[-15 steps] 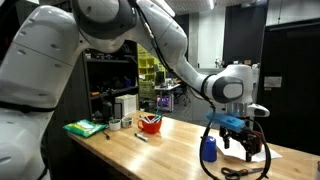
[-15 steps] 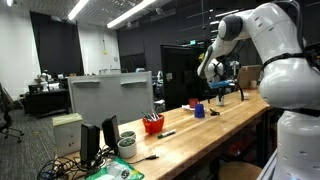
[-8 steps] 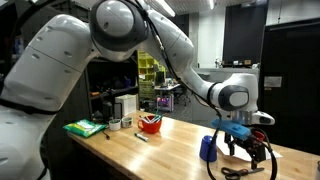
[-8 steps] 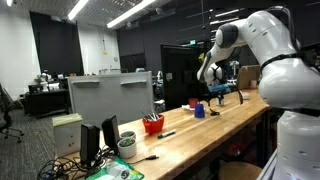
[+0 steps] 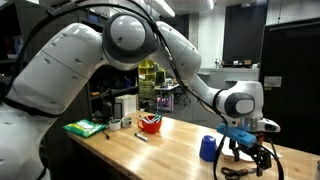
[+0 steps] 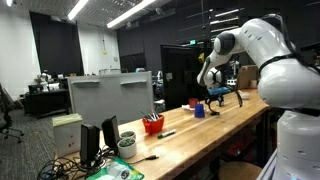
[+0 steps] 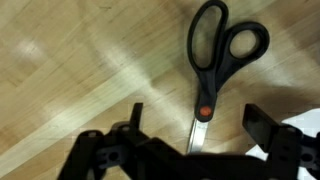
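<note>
My fingers are above the scissors and would miss the scissors if I closed now. My gripper should first move lower still, then close on the scissors.
Black-handled scissors (image 7: 212, 62) lie flat on the wooden table (image 7: 80, 70) in the wrist view, handles toward the top, blades running down between my fingers. My gripper (image 7: 198, 125) hangs open above them with one finger on either side of the blades, not touching them. In an exterior view the gripper (image 5: 250, 157) is low over the scissors (image 5: 240, 172) at the table's near right end, just right of a blue cup (image 5: 208, 148). From the opposite side the gripper (image 6: 222, 97) appears small at the far end of the table.
A red bowl (image 5: 150, 124) with a marker (image 5: 141, 136) beside it stands mid-table; green cloths (image 5: 85, 127) and containers (image 5: 122, 108) lie at the far left. A monitor (image 6: 110, 95), a white cup (image 6: 127, 146) and a blue cup (image 6: 199, 109) show along the table.
The arm has swung the gripper to the right and lower, away from the blue cup and down over the scissors. The jaws stayed open.
</note>
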Robot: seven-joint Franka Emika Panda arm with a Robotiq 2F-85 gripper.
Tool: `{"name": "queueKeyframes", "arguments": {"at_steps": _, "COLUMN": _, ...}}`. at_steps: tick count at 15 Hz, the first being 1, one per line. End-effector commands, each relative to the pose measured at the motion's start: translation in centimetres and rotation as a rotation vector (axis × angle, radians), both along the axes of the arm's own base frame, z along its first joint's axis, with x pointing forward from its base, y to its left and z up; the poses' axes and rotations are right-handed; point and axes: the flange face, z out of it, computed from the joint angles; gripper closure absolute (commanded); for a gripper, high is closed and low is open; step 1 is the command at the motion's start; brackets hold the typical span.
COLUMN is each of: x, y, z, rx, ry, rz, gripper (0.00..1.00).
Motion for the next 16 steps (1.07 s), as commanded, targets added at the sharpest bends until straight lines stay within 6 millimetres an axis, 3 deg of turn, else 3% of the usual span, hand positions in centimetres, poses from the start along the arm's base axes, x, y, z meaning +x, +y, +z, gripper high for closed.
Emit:
{"name": "queueKeyframes", "arguments": {"at_steps": 1, "x": 0.7, "y": -0.6, "z": -0.6, "rx": 0.024, "ry": 0.003, "rz": -0.028, "gripper": 0.0}}
{"name": "queueKeyframes", "arguments": {"at_steps": 9, "x": 1.5, "y": -0.5, "z": -2.7, "rx": 0.048, "ry": 0.025, "rz": -0.063, "gripper": 0.02}}
{"name": "queueKeyframes", "arguments": {"at_steps": 10, "x": 1.6, "y": -0.5, "z": -2.9, "rx": 0.048, "ry": 0.026, "rz": -0.066, "gripper": 0.26}}
{"name": "queueKeyframes", "arguments": {"at_steps": 12, "x": 1.6, "y": -0.6, "z": -3.1, "rx": 0.048, "ry": 0.028, "rz": -0.071, "gripper": 0.29}}
{"name": "queueKeyframes", "arguments": {"at_steps": 16, "x": 1.8, "y": -0.6, "z": -2.5, "rx": 0.057, "ry": 0.011, "rz": -0.085, "gripper": 0.57}}
